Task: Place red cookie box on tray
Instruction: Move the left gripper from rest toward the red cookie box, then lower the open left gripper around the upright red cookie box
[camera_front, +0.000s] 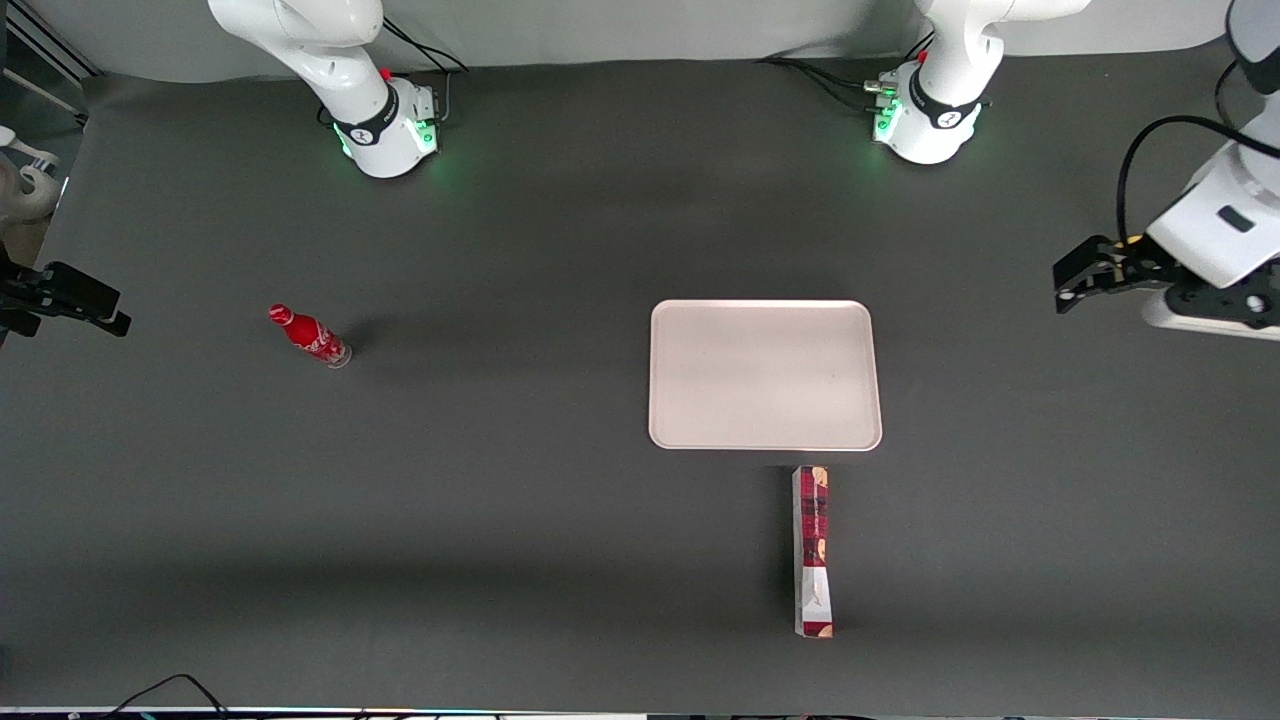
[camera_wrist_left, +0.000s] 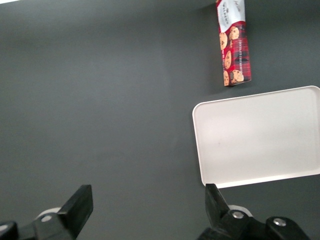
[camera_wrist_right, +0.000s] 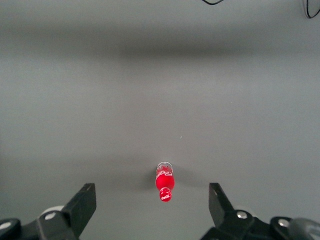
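I should next grab the box with my left gripper by its plaid middle (camera_front: 813, 539), beside the white panel, to place the red cookie box on the tray (camera_front: 765, 375).
The red cookie box (camera_front: 812, 551) is a long dark red box with white and tan patches. It lies flat on the dark table, nearer the front camera than the tray (camera_front: 765, 375), one end close to the tray's rim but apart from it. The pale pinkish-white tray holds nothing. Both show in the left wrist view: the box (camera_wrist_left: 233, 45) and the tray (camera_wrist_left: 260, 137). My left gripper (camera_front: 1075, 280) hangs above the table at the working arm's end, well away from both. It is open and holds nothing (camera_wrist_left: 147, 205).
A small red bottle (camera_front: 309, 336) stands toward the parked arm's end of the table and also shows in the right wrist view (camera_wrist_right: 165, 182). The two arm bases (camera_front: 388, 125) (camera_front: 930, 115) stand at the table's edge farthest from the camera.
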